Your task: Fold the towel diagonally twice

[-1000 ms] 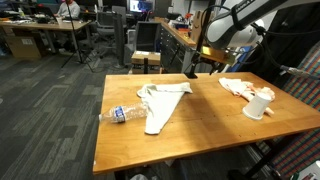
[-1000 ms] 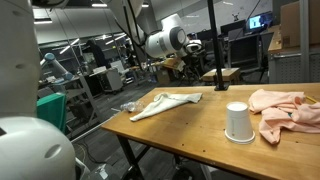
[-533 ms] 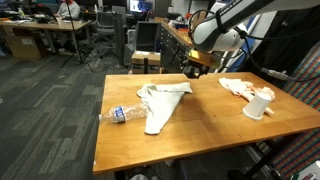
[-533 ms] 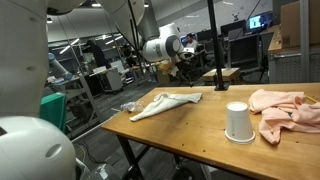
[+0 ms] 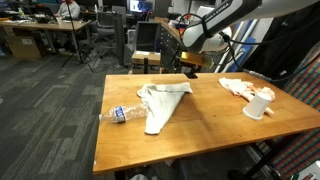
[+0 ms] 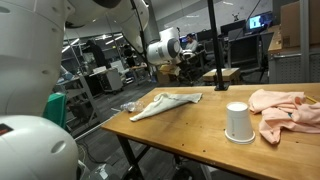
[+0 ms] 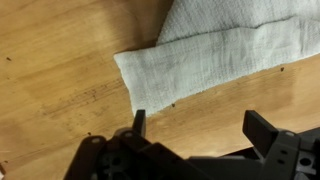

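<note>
My gripper is to grab the white towel's (image 5: 160,103) far corner next and carry it across for the diagonal fold. The rest of the towel should stay lying on the tabletop.
The white towel (image 5: 160,103) lies folded into a long triangular shape on the wooden table (image 5: 210,130), and it shows in both exterior views (image 6: 163,104). In the wrist view its pale woven corner (image 7: 215,55) fills the upper right. My gripper (image 5: 190,70) hangs above the table's far edge, just past the towel's far corner. It also shows in an exterior view (image 6: 182,68). In the wrist view the gripper (image 7: 196,125) is open and empty over bare wood, just below the towel's edge.
A clear plastic bottle (image 5: 122,114) lies beside the towel near the table edge. A white cup (image 5: 258,105) stands upside down next to a crumpled pink cloth (image 5: 238,87); both show in the other view, cup (image 6: 237,122) and cloth (image 6: 285,108).
My gripper has moved along the table's far edge, away from the pink cloth, to the towel's far corner. The towel, bottle and cup have not moved.
</note>
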Available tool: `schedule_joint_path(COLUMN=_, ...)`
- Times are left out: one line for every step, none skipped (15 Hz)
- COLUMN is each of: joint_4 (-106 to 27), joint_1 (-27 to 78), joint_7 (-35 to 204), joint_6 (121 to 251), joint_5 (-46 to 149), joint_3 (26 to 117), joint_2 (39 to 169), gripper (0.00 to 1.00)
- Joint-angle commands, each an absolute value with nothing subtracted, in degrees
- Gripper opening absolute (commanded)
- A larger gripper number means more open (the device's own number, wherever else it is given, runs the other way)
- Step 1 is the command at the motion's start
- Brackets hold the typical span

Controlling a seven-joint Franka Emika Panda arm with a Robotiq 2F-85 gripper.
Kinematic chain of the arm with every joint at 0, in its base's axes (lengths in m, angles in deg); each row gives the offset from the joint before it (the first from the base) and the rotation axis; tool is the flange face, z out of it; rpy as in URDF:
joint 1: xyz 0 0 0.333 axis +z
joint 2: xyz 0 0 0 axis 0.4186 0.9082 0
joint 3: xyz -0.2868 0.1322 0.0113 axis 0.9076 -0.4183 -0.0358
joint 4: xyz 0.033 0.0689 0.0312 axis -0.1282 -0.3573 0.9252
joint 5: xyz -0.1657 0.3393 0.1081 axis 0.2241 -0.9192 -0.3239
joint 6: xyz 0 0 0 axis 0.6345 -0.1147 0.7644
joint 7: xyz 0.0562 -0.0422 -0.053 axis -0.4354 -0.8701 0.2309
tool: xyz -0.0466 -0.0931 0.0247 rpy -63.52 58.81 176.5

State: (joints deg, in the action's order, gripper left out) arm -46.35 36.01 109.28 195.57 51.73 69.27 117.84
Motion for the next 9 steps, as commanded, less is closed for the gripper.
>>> schedule_joint_path(joint_4=-38.92, joint_1=36.46, joint_7=106.17, joint_6=192.21, joint_5=52.98, joint_3=70.28, joint_2=122.15, gripper=1.00)
schedule_joint_path(joint_4=-37.69, joint_1=36.35, joint_7=105.57, joint_6=191.74, joint_5=52.83, joint_3=70.23, joint_2=123.14, gripper=1.00)
schedule_joint_path(joint_4=-36.66, joint_1=36.24, joint_7=104.97, joint_6=191.55, joint_5=52.56, joint_3=70.13, joint_2=124.15, gripper=1.00)
schedule_joint_path(joint_4=-35.80, joint_1=36.19, joint_7=104.44, joint_6=191.24, joint_5=52.39, joint_3=70.05, joint_2=125.03, gripper=1.00)
schedule_joint_path(joint_4=-34.91, joint_1=36.18, joint_7=104.01, joint_6=191.04, joint_5=52.32, joint_3=70.03, joint_2=125.91, gripper=1.00)
schedule_joint_path(joint_4=-34.20, joint_1=36.02, joint_7=103.58, joint_6=190.91, joint_5=52.13, joint_3=69.99, joint_2=126.86, gripper=1.00)
schedule_joint_path(joint_4=-33.44, joint_1=35.93, joint_7=103.23, joint_6=190.57, joint_5=52.00, joint_3=69.98, joint_2=127.71, gripper=1.00)
schedule_joint_path(joint_4=-32.83, joint_1=35.81, joint_7=102.91, joint_6=190.23, joint_5=51.95, joint_3=70.03, joint_2=128.48, gripper=1.00)
schedule_joint_path(joint_4=-32.24, joint_1=35.64, joint_7=102.49, joint_6=189.93, joint_5=51.86, joint_3=70.02, joint_2=129.24, gripper=1.00)
